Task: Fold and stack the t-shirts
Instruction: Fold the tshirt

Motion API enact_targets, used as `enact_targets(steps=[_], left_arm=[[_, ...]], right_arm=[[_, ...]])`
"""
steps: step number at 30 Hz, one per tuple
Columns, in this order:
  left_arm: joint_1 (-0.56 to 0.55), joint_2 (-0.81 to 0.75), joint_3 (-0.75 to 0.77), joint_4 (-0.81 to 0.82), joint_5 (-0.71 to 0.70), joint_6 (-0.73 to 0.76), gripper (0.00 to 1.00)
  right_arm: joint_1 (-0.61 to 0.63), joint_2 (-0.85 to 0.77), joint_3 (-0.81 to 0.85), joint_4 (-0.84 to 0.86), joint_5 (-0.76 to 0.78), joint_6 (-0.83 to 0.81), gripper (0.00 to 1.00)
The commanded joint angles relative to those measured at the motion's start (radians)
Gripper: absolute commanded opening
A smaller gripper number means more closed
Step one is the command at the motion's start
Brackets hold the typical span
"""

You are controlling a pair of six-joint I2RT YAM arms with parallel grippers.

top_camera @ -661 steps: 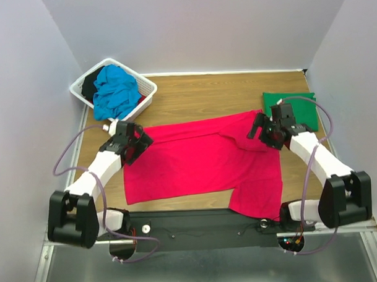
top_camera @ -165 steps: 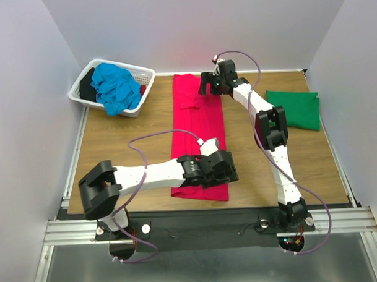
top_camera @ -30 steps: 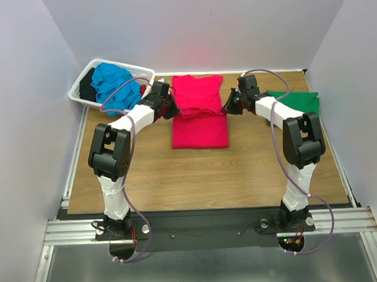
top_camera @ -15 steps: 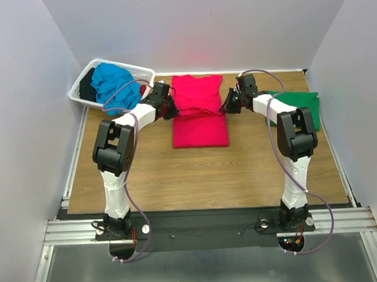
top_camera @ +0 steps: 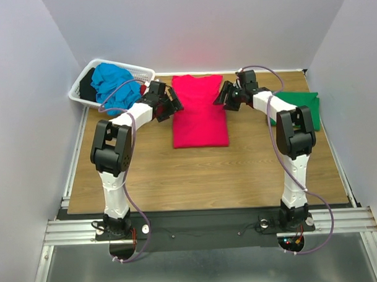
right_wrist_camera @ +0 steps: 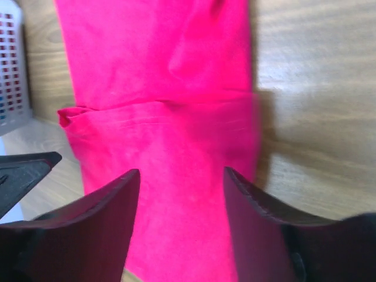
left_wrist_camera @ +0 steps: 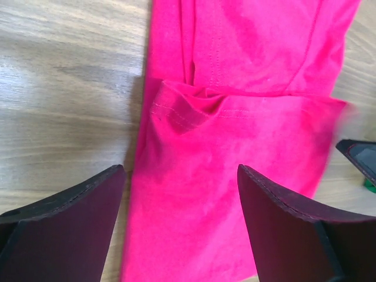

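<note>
The right gripper grabs the near-edge corner of the crimson-pink t-shirt on its side next. That matches my left gripper, to fold the t-shirt farther over.
The crimson-pink t-shirt [top_camera: 198,113] lies folded into a narrow rectangle on the far middle of the table, its near part doubled over the far part. My left gripper [top_camera: 173,101] hovers open at the shirt's left edge, and in the left wrist view the gripper [left_wrist_camera: 181,169] has pink cloth [left_wrist_camera: 247,53] and bare wood below it. At the right edge my right gripper [top_camera: 221,95] is open too, nothing between its fingers [right_wrist_camera: 106,223]. A green t-shirt [top_camera: 299,106] lies folded at the far right. The turquoise-blue t-shirt [top_camera: 115,88] is heaped in the basket.
The white lattice basket [top_camera: 87,79] stands at the far left corner, close to my left arm; its wall [right_wrist_camera: 12,70] shows in the right wrist view. Walls close the table on three sides. Bare wood [top_camera: 202,171] stretches between the shirt and the arm bases.
Both grippers were shut on the pink shirt's folded edge; now they have opened and let it go. The fold has settled flat and the grippers are still at its sides.
</note>
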Motion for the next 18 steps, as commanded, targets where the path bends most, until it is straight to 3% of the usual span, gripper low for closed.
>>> enact_targets(steps=[1, 3, 4, 18], left_arm=[[0.005, -0.142, -0.015, 0.032, 0.032, 0.001, 0.9], [0.001, -0.187, -0.038, 0.036, 0.041, 0.009, 0.93], [-0.004, -0.206, -0.07, 0.041, 0.036, 0.013, 0.97], [-0.03, -0.475, -0.601, 0.202, 0.076, -0.042, 0.98]], right_arm=[[-0.007, -0.04, 0.034, 0.046, -0.039, 0.007, 0.71], [-0.007, -0.075, -0.005, 0.046, -0.038, -0.001, 0.98], [-0.007, -0.086, -0.021, 0.046, -0.038, -0.01, 1.0], [0.002, -0.385, -0.571, 0.058, -0.042, -0.021, 0.99]])
